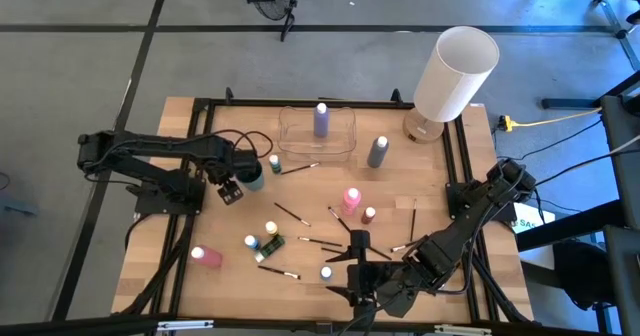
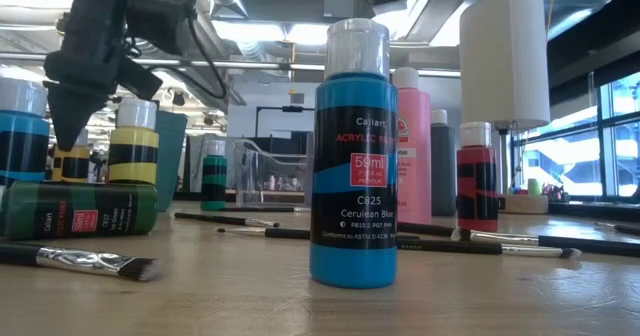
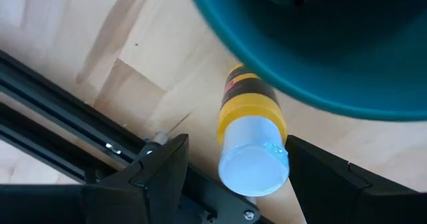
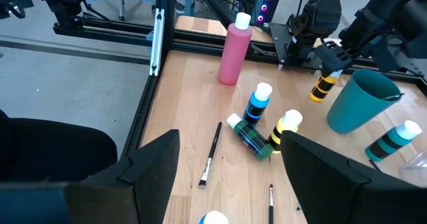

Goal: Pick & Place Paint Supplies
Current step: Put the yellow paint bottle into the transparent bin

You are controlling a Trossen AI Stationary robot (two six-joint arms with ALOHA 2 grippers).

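Note:
I should close my left gripper on the yellow-and-black paint bottle now. My fingers reach down past the white cap's top on both sides, so they would hold the bottle.
A small yellow-and-black paint bottle with a white cap stands upright on the wooden table, next to a teal cup. My left gripper points down over it, open, with one finger on each side of the cap; I see no touch. It hides the bottle in the high view. My right gripper hovers open at the near edge, empty. More paint bottles and brushes are spread over the table's middle.
A clear bin with a purple bottle stands at the far middle, a grey bottle beside it, a big white lamp at the far right. A black frame rail runs close to my left gripper. A green bottle lies flat.

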